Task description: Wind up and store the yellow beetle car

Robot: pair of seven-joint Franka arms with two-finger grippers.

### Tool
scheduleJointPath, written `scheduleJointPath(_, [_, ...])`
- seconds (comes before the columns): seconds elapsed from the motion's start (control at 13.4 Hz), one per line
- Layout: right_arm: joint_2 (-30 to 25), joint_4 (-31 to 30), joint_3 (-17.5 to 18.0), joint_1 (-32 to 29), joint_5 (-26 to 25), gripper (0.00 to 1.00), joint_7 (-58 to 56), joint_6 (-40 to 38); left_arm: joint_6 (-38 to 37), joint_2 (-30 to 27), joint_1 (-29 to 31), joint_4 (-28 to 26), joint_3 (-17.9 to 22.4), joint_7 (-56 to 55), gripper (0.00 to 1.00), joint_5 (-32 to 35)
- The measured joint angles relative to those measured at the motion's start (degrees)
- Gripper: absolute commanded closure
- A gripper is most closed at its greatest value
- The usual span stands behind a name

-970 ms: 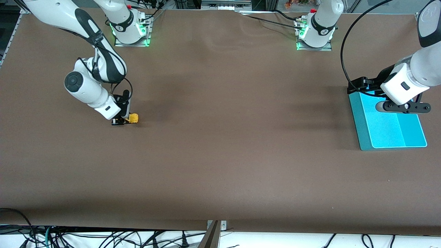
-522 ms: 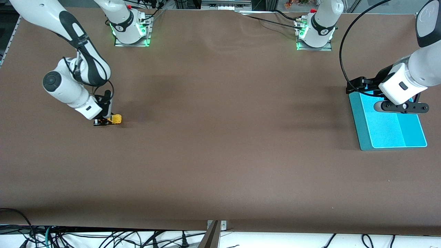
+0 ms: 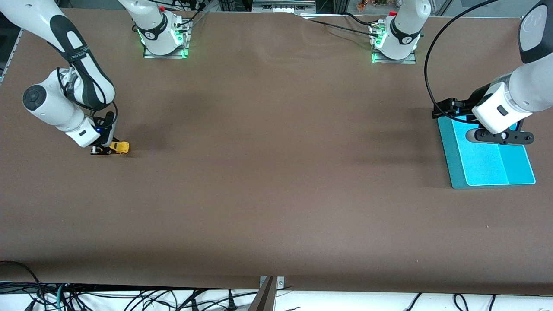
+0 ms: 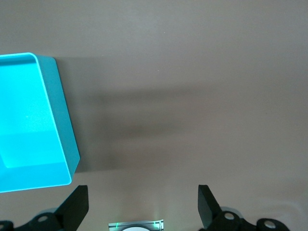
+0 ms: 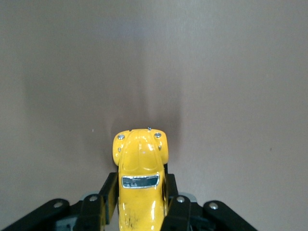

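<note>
The yellow beetle car's lower edge (image 3: 122,152) is resting on the brown tabletop in the front view, so I need to open my right gripper.
The yellow beetle car (image 3: 119,147) is a tiny yellow toy with a rounded body, down at the brown table top near the right arm's end. My right gripper (image 3: 108,149) is shut on it, fingers clamping both sides. In the right wrist view the yellow beetle car (image 5: 140,185) sits between the black fingers (image 5: 109,192), nose pointing away. My left gripper (image 3: 501,137) is open and empty, hovering over bare table beside the turquoise tray (image 3: 514,170) at the left arm's end. In the left wrist view its black fingertips (image 4: 77,207) stand wide apart above bare table.
The turquoise tray (image 4: 53,110) is shallow with raised walls and holds nothing visible. The two arm bases (image 3: 162,32) stand along the table's edge farthest from the front camera. Cables hang below the table's near edge.
My right gripper has dragged the yellow car along the table toward the right arm's end. The left gripper has barely shifted beside the tray.
</note>
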Motion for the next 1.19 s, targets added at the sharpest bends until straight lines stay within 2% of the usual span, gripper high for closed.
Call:
scheduleJointPath(0.07, [0.0, 0.01, -0.09, -0.05, 0.0, 0.99, 0.0, 0.0, 0.0, 0.04, -0.84, 0.0, -0.08, 0.12, 0.0, -0.01])
scheduleJointPath(0.15, [0.01, 0.01, -0.08, -0.05, 0.0, 0.88, 0.0, 0.0, 0.0, 0.08, -1.82, 0.0, -0.15, 0.12, 0.0, -0.01])
scheduleJointPath(0.3, [0.01, 0.02, -0.08, -0.05, 0.0, 0.6, 0.0, 0.0, 0.0, 0.15, -2.94, 0.0, -0.83, 0.12, 0.0, -0.01])
scheduleJointPath(0.6, [0.33, 0.08, -0.01, -0.05, -0.07, 0.29, -0.21, -0.11, 0.73, 0.76, -3.18, -0.41, -2.84, 0.13, 0.0, -0.01])
scheduleJointPath(0.82, [0.9, 0.82, 1.4, -0.02, -0.09, 0.2, -0.4, -1.45, 0.79, 1.34, -3.22, -1.0, -4.4, 2.6, 0.0, -0.01])
scheduleJointPath(0.97, [0.79, 3.61, 2.8, 0.01, -0.08, 0.13, -0.33, -5.57, 0.79, 1.46, -3.22, -1.72, -4.61, 8.23, 0.0, -0.01])
scheduleJointPath(1.04, [0.61, 5.11, 3.22, 0.02, -0.08, 0.0, -0.27, -7.59, 0.79, 1.46, -3.19, -2.08, -4.55, 11.44, 0.0, -0.01])
scheduleJointPath(1.19, [-0.61, 7.58, 4.2, 0.01, -0.08, 0.0, 0.66, -11.65, 0.79, 1.47, -3.01, -2.66, -4.46, 15.69, 0.0, -0.01])
